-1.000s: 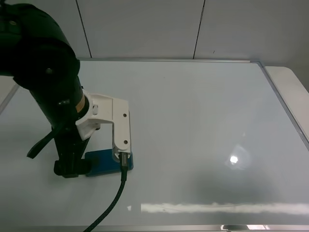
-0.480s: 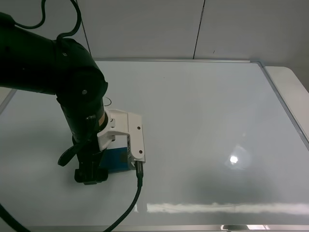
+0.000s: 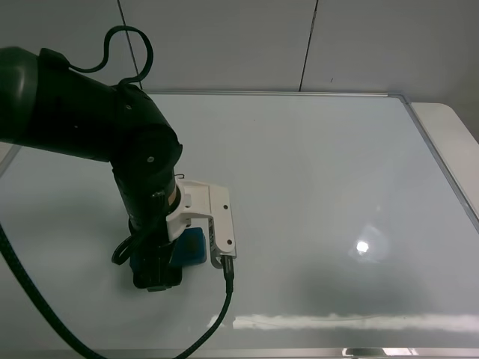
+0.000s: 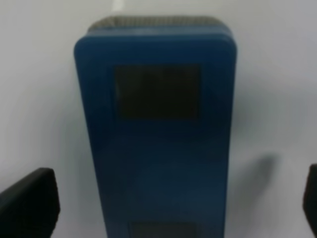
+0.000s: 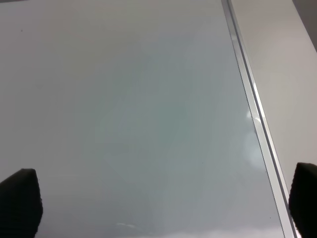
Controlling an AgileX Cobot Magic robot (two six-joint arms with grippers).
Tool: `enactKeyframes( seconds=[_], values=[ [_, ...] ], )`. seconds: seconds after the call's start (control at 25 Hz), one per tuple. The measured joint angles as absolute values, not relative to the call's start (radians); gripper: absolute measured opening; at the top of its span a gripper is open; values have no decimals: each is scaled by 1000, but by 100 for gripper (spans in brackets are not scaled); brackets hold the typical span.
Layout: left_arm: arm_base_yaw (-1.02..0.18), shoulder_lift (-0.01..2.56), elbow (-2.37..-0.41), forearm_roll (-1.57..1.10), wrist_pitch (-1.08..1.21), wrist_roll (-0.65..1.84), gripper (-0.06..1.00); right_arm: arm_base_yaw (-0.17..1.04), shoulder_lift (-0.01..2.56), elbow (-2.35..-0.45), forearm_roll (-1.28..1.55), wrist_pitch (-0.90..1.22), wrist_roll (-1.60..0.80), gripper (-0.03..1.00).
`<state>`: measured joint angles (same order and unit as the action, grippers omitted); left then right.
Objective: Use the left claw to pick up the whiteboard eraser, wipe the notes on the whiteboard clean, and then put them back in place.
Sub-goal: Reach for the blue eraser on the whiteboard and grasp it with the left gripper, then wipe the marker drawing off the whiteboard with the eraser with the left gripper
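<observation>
Next, my left gripper grips the eraser by its long blue sides, which leaves the eraser's grey pad [image 4: 158, 21] free to wipe the whiteboard.
The teal-blue whiteboard eraser [image 3: 191, 245] lies flat on the whiteboard [image 3: 337, 164], near its front left. The left claw [image 3: 157, 274] is right above it and covers most of it. In the left wrist view the eraser [image 4: 158, 129] fills the middle, with the left claw [image 4: 158, 203] open and its two black fingers [image 4: 27, 203] standing on either side, clear of the eraser. The notes are hidden behind the left arm. The right gripper [image 5: 158, 203] is open and empty above bare whiteboard [image 5: 148, 99]; it is out of the exterior high view.
The board's silver frame [image 3: 438, 161] runs down the right side, with a white tabletop [image 3: 449, 127] beyond it. A black cable [image 3: 217, 321] trails from the white camera module [image 3: 217, 224] toward the front edge. A grey wall stands behind the board.
The left arm has swung to the right and turned over the eraser, now covering more of it. The eraser has not moved.
</observation>
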<state>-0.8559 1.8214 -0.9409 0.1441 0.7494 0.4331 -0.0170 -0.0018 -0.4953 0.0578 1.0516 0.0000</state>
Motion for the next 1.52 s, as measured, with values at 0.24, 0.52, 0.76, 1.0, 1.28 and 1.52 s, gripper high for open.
enactKeyframes(
  seconds=[0.24, 0.52, 0.76, 1.0, 1.28, 1.52],
  values=[
    [-856, 1842, -941, 146, 739, 433, 99, -17, -2, -495, 58, 1052, 0, 99],
    [-856, 1852, -941, 148, 719, 433, 99, -17, -2, -495, 58, 1052, 0, 99],
    [-856, 1852, -941, 147, 708, 433, 98, -17, -2, -495, 58, 1052, 0, 99],
    [-856, 1852, -942, 137, 728, 435, 55, -17, -2, -495, 58, 1052, 0, 99],
    [-856, 1850, -947, 112, 789, 427, 55, -17, -2, -495, 58, 1052, 0, 99],
    [-856, 1806, -947, 136, 804, 370, 55, -17, -2, -495, 58, 1052, 0, 99]
  ],
)
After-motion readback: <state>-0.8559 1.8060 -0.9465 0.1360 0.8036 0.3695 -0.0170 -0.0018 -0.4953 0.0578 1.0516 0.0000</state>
